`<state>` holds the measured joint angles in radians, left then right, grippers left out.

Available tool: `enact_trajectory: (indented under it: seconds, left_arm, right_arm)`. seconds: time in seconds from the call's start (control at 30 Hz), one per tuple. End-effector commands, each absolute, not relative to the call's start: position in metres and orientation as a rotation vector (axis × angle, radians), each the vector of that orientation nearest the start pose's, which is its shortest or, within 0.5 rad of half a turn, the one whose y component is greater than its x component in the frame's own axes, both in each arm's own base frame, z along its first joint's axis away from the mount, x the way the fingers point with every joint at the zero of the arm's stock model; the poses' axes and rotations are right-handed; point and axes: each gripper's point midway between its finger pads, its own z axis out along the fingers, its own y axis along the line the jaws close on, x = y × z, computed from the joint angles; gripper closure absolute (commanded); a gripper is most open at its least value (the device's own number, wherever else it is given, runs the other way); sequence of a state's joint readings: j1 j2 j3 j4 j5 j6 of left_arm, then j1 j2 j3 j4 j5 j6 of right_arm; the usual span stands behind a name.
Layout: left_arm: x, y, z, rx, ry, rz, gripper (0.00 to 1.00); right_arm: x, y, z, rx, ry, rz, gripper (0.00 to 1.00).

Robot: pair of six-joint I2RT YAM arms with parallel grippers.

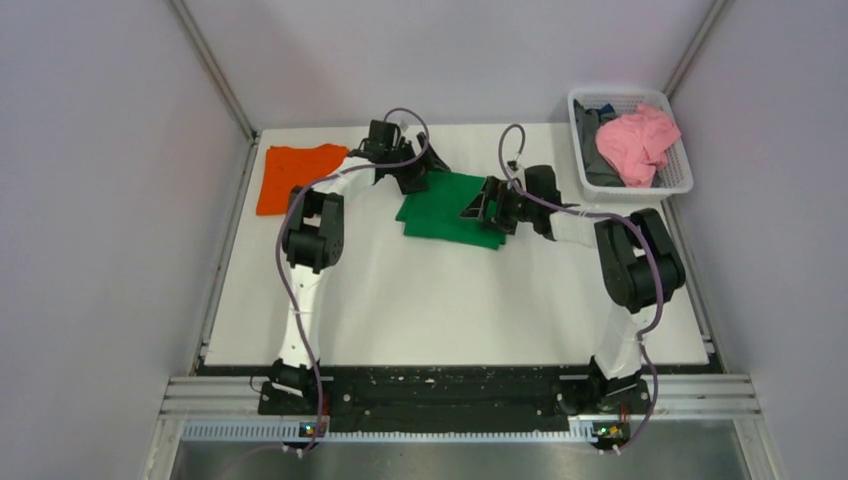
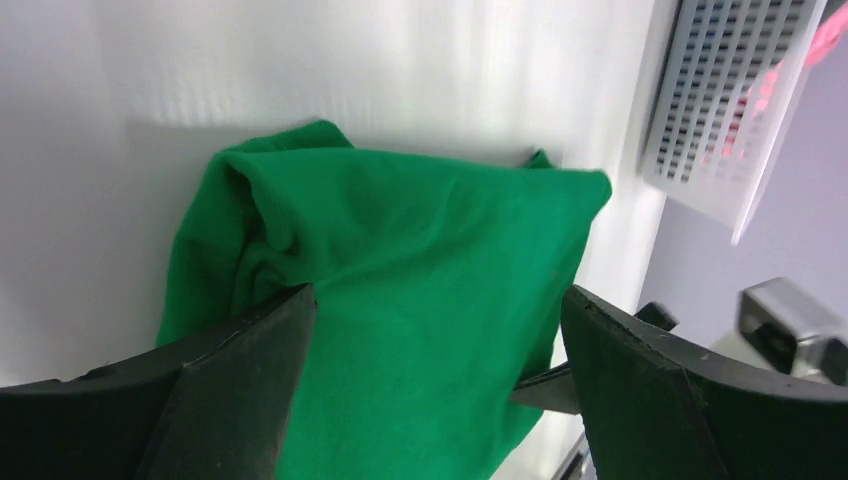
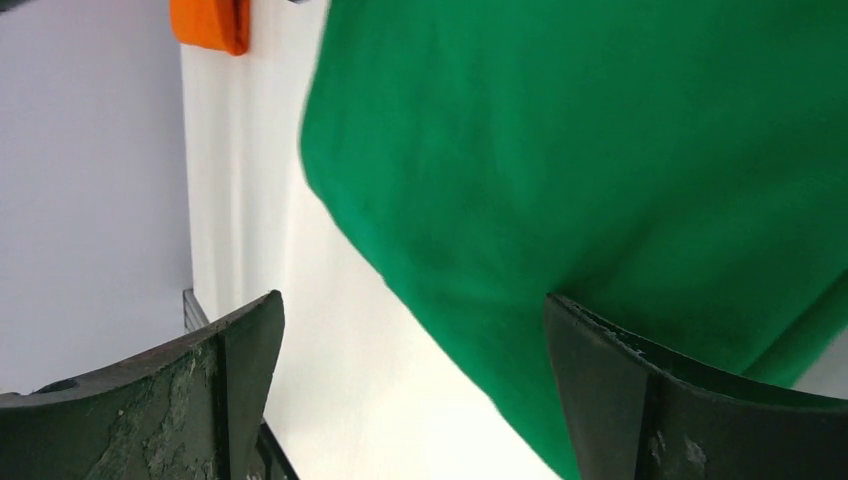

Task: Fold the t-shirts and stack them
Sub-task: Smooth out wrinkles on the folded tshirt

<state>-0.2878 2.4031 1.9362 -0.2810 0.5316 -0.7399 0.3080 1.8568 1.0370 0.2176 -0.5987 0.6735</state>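
Observation:
Next, my left gripper grabs the green t-shirt's folded layers together at its left edge [image 1: 431, 177], to stack it on the orange t-shirt [image 1: 295, 176] still folded.
The green t-shirt [image 1: 447, 210] lies folded into a rough rectangle at the table's middle back. The orange t-shirt [image 1: 295, 176] lies flat, folded, at the far left. My left gripper [image 1: 412, 177] hangs open over the green shirt's far left corner. In the left wrist view the green t-shirt [image 2: 400, 270] fills the gap between the wide-apart jaws of that gripper [image 2: 435, 345], which hold nothing. My right gripper [image 1: 487, 206] stands open at the shirt's right edge. In its wrist view, the green t-shirt [image 3: 600, 160] lies under the right finger [image 3: 620, 390] of the gripper [image 3: 415, 335]; the orange t-shirt [image 3: 210, 22] shows far off.
A white mesh basket [image 1: 676, 186] at the back right holds a pink cloth [image 1: 640, 142] and a dark one [image 1: 597, 150]. The same basket [image 2: 720, 110] shows in the left wrist view. White walls close in the table on three sides.

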Motion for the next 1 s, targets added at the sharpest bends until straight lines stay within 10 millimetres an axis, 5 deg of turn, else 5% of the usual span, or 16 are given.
enact_trajectory:
  seconds: [0.0,0.17,0.47,0.6,0.73,0.87,0.97]
  left_arm:
    - [0.555,-0.270,0.050,-0.364,2.442,-1.084,0.01]
    - [0.522,-0.247,0.023,-0.429,2.535,-0.919,0.01]
    - [0.421,-0.218,0.039,-0.418,2.495,-0.778,0.01]
    - [0.403,-0.226,0.067,-0.382,2.457,-0.803,0.01]
    - [0.392,-0.220,0.091,-0.381,2.452,-0.668,0.01]
    - [0.365,-0.203,0.089,-0.453,2.487,-0.497,0.01]
    - [0.349,-0.190,0.082,-0.497,2.503,-0.395,0.01]
  right_arm:
    - [0.400,0.241,0.053,0.067,2.353,1.102,0.01]
    - [0.371,0.237,0.021,0.095,2.427,1.132,0.01]
    - [0.296,0.227,0.019,0.132,2.476,1.163,0.01]
    - [0.289,0.227,0.050,0.088,2.415,1.145,0.01]
    - [0.310,0.216,0.104,0.065,2.305,1.019,0.01]
    - [0.317,0.196,0.153,0.078,2.187,0.885,0.01]
    - [0.307,0.170,0.154,0.129,2.178,0.744,0.01]
